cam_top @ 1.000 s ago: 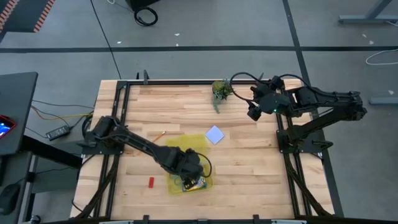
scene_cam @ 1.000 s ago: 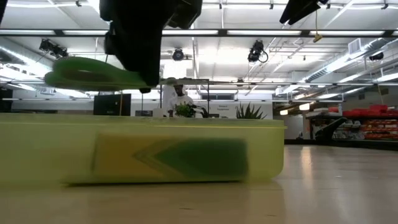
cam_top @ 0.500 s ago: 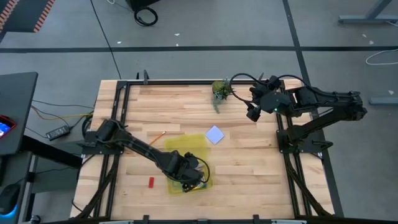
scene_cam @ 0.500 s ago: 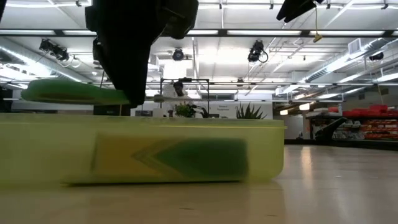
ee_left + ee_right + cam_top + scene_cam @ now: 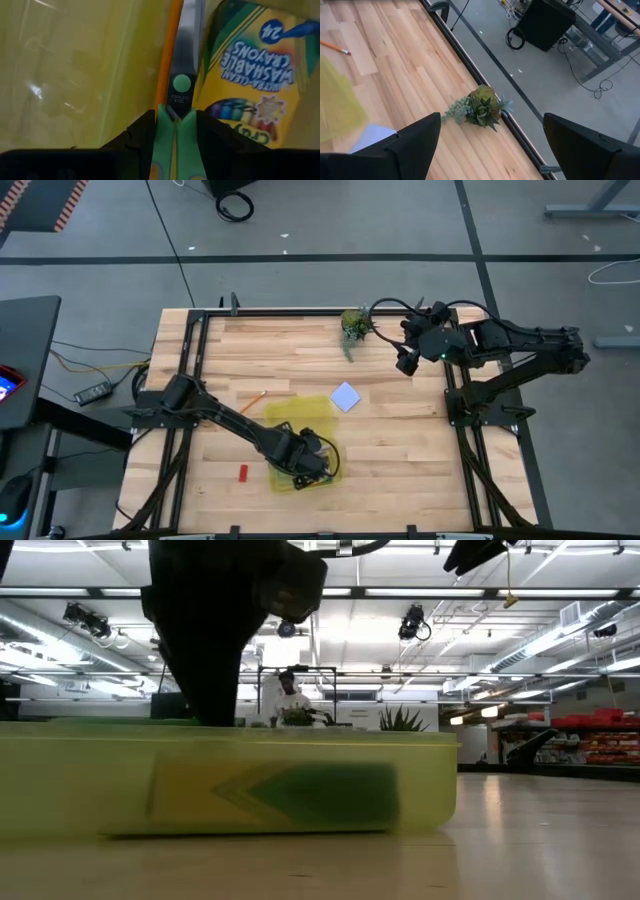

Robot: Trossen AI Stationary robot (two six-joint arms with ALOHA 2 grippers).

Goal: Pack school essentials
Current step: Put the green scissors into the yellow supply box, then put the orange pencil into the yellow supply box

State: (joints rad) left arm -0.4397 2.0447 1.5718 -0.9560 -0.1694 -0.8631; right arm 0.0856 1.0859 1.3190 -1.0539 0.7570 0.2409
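Note:
The scissors are in the yellow case (image 5: 75, 75), their blade (image 5: 185, 52) low beside the crayon box, and would lie there, so my left gripper releases them now.
My left gripper (image 5: 305, 463) reaches down into the translucent yellow case (image 5: 297, 420) and is shut on the green-handled scissors (image 5: 181, 95). Inside the case, an orange pencil (image 5: 167, 55) lies beside the scissor blade, and the yellow-green crayon box (image 5: 255, 75) lies flat on the case floor. On the table lie another orange pencil (image 5: 254, 398), the pale blue note pad (image 5: 346, 396) and the red block (image 5: 242, 472). My right gripper (image 5: 408, 360) hangs open above the table's far right part, near the potted plant (image 5: 355, 325). My left gripper pinches the scissors between its two fingers (image 5: 140, 135), just behind the pivot where the green handles (image 5: 172, 142) begin. The fingers lie along the scissors and come from above, into the case. The blade points right over the case floor, next to the crayon box.
The case wall (image 5: 300, 790) fills the low view, with the crayon box showing through it. The plant (image 5: 482, 107) lies tipped by the table's far edge. Bare wood lies to the case's right and along the far side.
My left gripper has gone down into the case and a little toward the near edge, still shut on the scissors. The green handles stood above the case rim a second ago and now sit at rim level inside it. The right arm has kept still.

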